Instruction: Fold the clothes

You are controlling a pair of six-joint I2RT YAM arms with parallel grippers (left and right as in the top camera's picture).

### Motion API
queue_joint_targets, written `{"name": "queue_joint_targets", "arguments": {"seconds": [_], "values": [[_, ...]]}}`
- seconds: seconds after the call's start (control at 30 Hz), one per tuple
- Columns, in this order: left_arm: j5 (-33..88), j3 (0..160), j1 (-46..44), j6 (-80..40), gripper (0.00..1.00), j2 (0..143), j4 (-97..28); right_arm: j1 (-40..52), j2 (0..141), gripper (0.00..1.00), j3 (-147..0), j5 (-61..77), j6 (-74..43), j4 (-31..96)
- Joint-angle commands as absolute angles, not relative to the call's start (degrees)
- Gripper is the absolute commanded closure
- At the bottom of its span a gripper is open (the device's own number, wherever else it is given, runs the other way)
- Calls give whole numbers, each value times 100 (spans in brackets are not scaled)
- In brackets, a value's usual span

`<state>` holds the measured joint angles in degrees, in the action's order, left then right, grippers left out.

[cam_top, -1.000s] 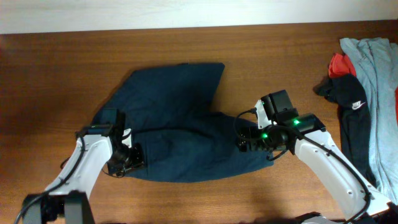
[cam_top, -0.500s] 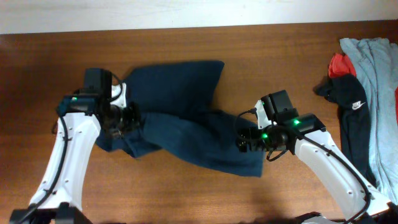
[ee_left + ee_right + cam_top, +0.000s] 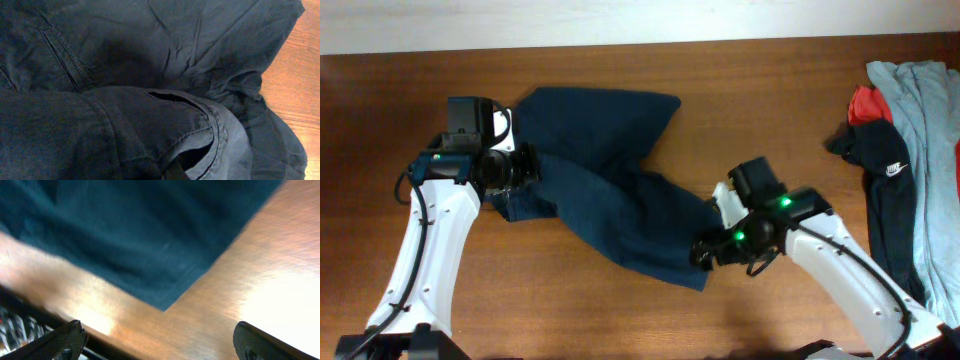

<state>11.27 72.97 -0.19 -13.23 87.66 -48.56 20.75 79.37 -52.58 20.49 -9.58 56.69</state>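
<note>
Next, the right gripper grabs the shorts (image 3: 610, 170) by their near corner (image 3: 699, 281), opposite the shorts' bunched edge in the left gripper. Then it stretches them for folding.
The clothes, dark navy shorts (image 3: 610, 170), lie stretched in a diagonal from the far left to a corner near the table's middle. My left gripper (image 3: 528, 165) is shut on a bunched edge of the shorts at their left side. In the left wrist view the cloth (image 3: 150, 60) fills the frame, and a folded waistband seam (image 3: 220, 135) curls just above the nearly hidden left gripper (image 3: 172, 175). My right gripper (image 3: 705, 250) stands open over bare wood beside the shorts' near corner (image 3: 165, 305), its fingertips (image 3: 70, 335) wide apart with nothing between them.
A pile lies at the right edge: a light grey shirt (image 3: 925, 120), a black garment with a white swoosh (image 3: 885, 160) and a red piece (image 3: 868, 103). The brown table (image 3: 770, 110) ends at a pale strip along the far side.
My left gripper shut on the shorts' edge and carried it toward the far left, dragging the cloth into a diagonal. My right arm swung nearer, to the shorts' lower corner, still open.
</note>
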Motion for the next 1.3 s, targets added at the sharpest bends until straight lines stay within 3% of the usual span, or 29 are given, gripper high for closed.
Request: {"name": "queue_joint_targets", "arguments": {"seconds": [0.0,0.1,0.27,0.47,0.53,0.6,0.7,0.8,0.97,1.07,1.27], "values": [[1068,7393,16,-1275,99,8807,-4836,2506,7988,0,-4757,1643,-1450,5551],[1068,7393,16,-1275,99,8807,-4862,2565,8103,1,-4344,1660,-1702,5041],[1068,7393,16,-1273,100,8807,-4864,2720,8117,10,-4104,2274,-1339,4088],[1068,7393,16,-1273,100,8807,-4864,2923,8379,11,-4104,2141,-1424,4005],[1068,7393,16,-1273,99,8807,-4862,2923,8685,17,-4104,2143,-1424,3997],[1066,7393,16,-1273,100,8807,-4860,2923,8973,34,-4104,2241,-1422,3955],[1066,7393,16,-1273,99,8807,-4860,2923,9072,72,-4139,2342,-1417,3929],[1066,7393,16,-1273,100,8807,-4862,2923,8659,87,-4451,2333,-1385,4257],[1039,7507,19,-1184,99,8748,-5052,2919,7446,96,-5780,1087,-1396,5363],[910,7769,19,-934,100,8674,-5450,2919,6921,96,-6678,163,-1396,5889],[-34,7944,19,-930,93,8621,-5754,2906,6781,96,-7229,-556,-1402,5741]]}}
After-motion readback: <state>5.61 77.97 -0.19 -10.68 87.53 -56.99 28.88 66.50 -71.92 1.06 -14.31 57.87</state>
